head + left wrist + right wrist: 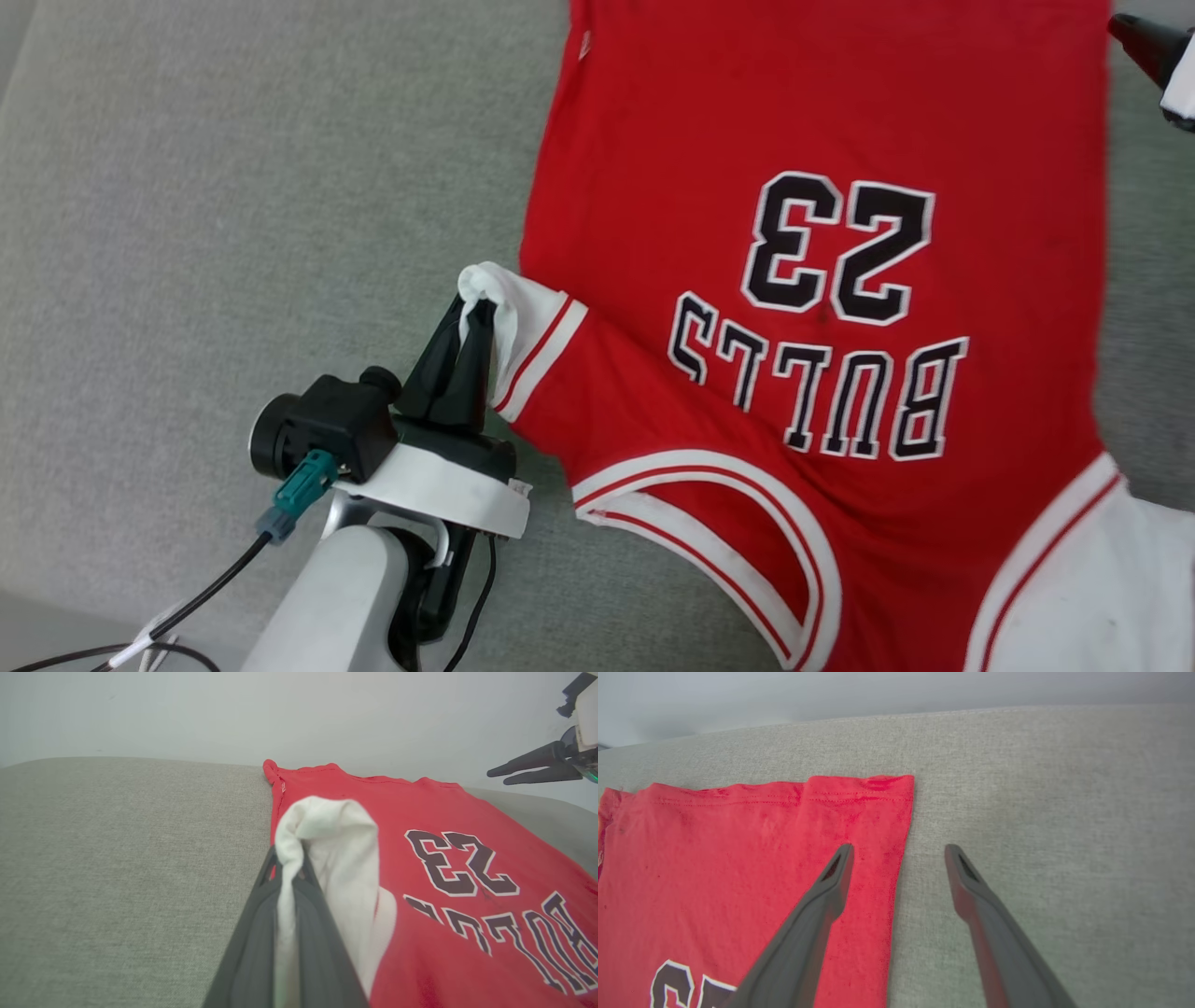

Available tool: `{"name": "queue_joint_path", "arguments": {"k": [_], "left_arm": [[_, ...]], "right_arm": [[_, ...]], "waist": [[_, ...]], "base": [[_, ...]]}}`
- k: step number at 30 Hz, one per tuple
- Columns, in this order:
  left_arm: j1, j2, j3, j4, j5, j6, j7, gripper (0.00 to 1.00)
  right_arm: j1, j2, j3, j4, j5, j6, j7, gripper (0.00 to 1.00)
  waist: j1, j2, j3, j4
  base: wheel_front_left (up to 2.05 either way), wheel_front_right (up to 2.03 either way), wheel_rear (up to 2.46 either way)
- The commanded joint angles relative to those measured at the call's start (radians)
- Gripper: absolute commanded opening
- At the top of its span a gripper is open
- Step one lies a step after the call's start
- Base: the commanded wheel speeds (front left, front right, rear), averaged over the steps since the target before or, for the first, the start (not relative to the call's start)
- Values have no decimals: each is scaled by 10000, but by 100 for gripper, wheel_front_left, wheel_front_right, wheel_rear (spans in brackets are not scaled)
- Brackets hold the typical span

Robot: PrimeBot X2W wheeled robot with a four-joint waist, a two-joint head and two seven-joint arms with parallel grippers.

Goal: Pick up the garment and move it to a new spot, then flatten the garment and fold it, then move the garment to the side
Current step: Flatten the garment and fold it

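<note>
The garment's printed front is spread flat. The right gripper will next grab the garment by its red hem corner point(903, 790), where the loose edge of the hem puckers up.
The garment point(822, 121), a red T-shirt printed "BULLS 23", lies spread flat on the grey fabric surface point(233, 187), collar toward me and hem far away. My left gripper point(478, 313) is shut on its white left sleeve point(513, 322), pinching the bunched cloth point(327, 858) between the dark fingers and lifting it a little. My right gripper point(899, 849) is open above the garment's far right hem corner point(878, 812), one finger over red cloth and one over the grey surface. The same gripper's fingers point(532, 767) are apart in the left wrist view.
The grey upholstered surface stretches wide to the left of the garment point(117, 858) and to the right of its hem point(1064, 835). A pale wall point(280, 714) rises behind its far edge. Black cables point(187, 607) trail from my left wrist.
</note>
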Motion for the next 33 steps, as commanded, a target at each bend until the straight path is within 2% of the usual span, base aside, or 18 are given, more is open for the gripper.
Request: {"name": "queue_joint_path", "arguments": {"k": [1,9,10,11,12,19,23,28,33], "left_arm": [[-156,-20,-51,-4,43,-72,-44,0],[-289,-179,-297,193,26,-166,-112,0],[-275,-199,-323,241,15,-179,-114,0],[-251,-213,-332,278,-5,-186,-111,0],[-220,-223,-337,336,-21,-181,-116,0],[123,-217,-259,682,-186,-95,-175,0],[379,-144,-180,776,-251,-10,-188,0],[1013,101,48,916,-369,245,-121,0],[1867,400,413,833,-571,631,-4,0]], "right_arm": [[-242,20,-67,192,-150,-3,115,100],[-289,325,-468,1555,-625,-3,785,100],[-213,340,-533,1749,-680,-3,893,68],[-173,351,-567,1857,-751,-5,910,7],[-126,348,-609,1958,-807,-3,893,0],[-249,-36,-168,1625,-1209,-3,-255,0],[-109,-190,224,1364,-1054,-3,-623,0],[891,-525,1359,621,-496,-5,-1087,0],[2880,-1060,2421,-820,438,-5,-983,0]], "waist": [[-3,0,523,508],[-3,0,655,734],[-3,0,604,756],[-3,0,548,770],[-3,0,486,772],[-3,0,-378,612],[-3,0,-926,397],[-3,0,-2007,-176],[-3,0,-3004,-925]], "base": [[0,0,0],[0,0,0],[0,0,0],[0,0,0],[0,0,0],[0,0,0],[0,0,0],[0,0,0],[0,0,0]]}}
